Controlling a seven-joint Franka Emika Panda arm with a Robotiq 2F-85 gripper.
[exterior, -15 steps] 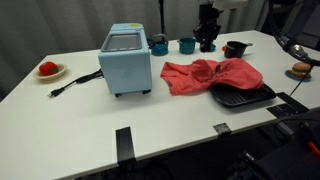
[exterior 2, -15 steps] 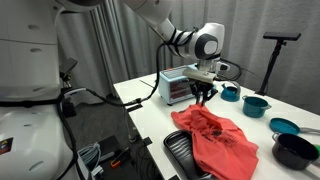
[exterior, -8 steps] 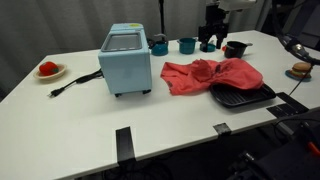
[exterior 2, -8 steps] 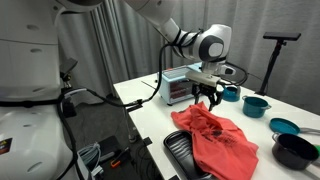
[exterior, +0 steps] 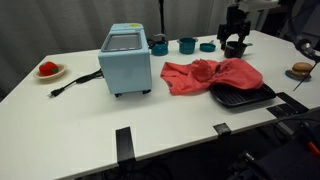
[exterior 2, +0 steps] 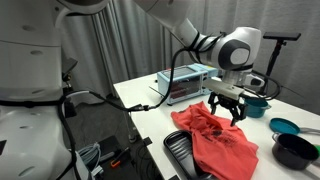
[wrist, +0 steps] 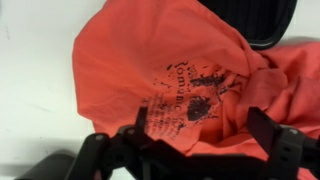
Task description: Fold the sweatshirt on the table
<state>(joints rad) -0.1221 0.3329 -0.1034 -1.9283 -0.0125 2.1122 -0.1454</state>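
Observation:
My gripper grabs the sweatshirt by its far edge near the black pot next, to fold that side of the sweatshirt toward the toaster oven.
The coral-red sweatshirt lies rumpled on the white table, one side draped over a black griddle pan. My gripper hangs just above the sweatshirt, open and holding nothing. In the wrist view the sweatshirt fills most of the picture with a dark printed logo facing up. The two black fingers of the gripper stand wide apart over the cloth. Seen from the table's front, the gripper is behind the sweatshirt's far side.
A light-blue toaster oven stands left of the sweatshirt, its cord trailing toward a plate with a red item. Teal cups and a black pot sit near the far edge. Black tape strips mark the front edge.
The arm has swung away from the teal cups and across over the sweatshirt. Its jaws have spread from nearly shut to wide open.

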